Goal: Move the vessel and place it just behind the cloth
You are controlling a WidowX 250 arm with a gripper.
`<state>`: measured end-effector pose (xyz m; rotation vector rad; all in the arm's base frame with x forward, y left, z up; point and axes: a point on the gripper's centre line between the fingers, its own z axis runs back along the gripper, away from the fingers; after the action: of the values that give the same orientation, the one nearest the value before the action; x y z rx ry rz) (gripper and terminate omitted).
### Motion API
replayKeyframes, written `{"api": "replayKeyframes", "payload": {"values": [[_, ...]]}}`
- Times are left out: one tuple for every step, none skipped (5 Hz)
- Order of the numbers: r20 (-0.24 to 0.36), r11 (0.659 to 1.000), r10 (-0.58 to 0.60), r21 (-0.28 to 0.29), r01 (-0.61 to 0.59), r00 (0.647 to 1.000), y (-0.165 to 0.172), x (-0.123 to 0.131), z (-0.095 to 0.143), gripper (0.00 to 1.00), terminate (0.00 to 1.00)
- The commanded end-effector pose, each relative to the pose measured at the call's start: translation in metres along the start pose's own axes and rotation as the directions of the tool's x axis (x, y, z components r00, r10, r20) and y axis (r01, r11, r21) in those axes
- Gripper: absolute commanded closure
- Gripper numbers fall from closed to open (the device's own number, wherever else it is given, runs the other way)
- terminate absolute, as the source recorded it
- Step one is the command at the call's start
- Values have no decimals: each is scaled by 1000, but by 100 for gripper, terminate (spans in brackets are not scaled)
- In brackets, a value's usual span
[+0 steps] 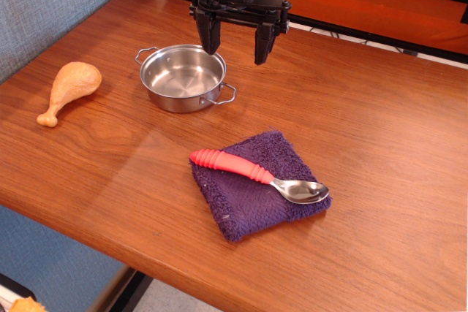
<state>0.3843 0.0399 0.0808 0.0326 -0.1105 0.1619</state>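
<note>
Next, my gripper grabs the steel pot by its rim to move it behind the cloth.
The vessel is a small shiny steel pot with two wire loop handles, standing upright and empty on the table left of centre. The cloth is a dark purple terry towel lying near the table's front, to the right of and nearer than the pot. My gripper hangs over the table just behind and right of the pot's far-right rim. Its two black fingers are spread apart and hold nothing.
A red-handled metal spoon lies across the cloth. A toy chicken drumstick lies at the table's left. A blue wall runs along the left. The wooden table's front edge falls off at the lower left.
</note>
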Motion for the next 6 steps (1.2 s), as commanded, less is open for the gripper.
{"api": "replayKeyframes", "payload": {"values": [[0, 1000, 0, 0, 0, 1000, 0, 0, 0, 0, 0], [3, 969, 245, 40, -244, 970, 23, -10, 4, 0, 0], [-18, 895, 445, 49, -444, 895, 41, -19, 6, 0, 0], [-2, 803, 589, 113, -585, 808, 65, -28, 12, 0, 0], [25, 726, 677, 147, -672, 736, 82, -34, 11, 0, 0], [66, 651, 734, 213, -729, 675, 92, -34, -1, 0, 0]]}}
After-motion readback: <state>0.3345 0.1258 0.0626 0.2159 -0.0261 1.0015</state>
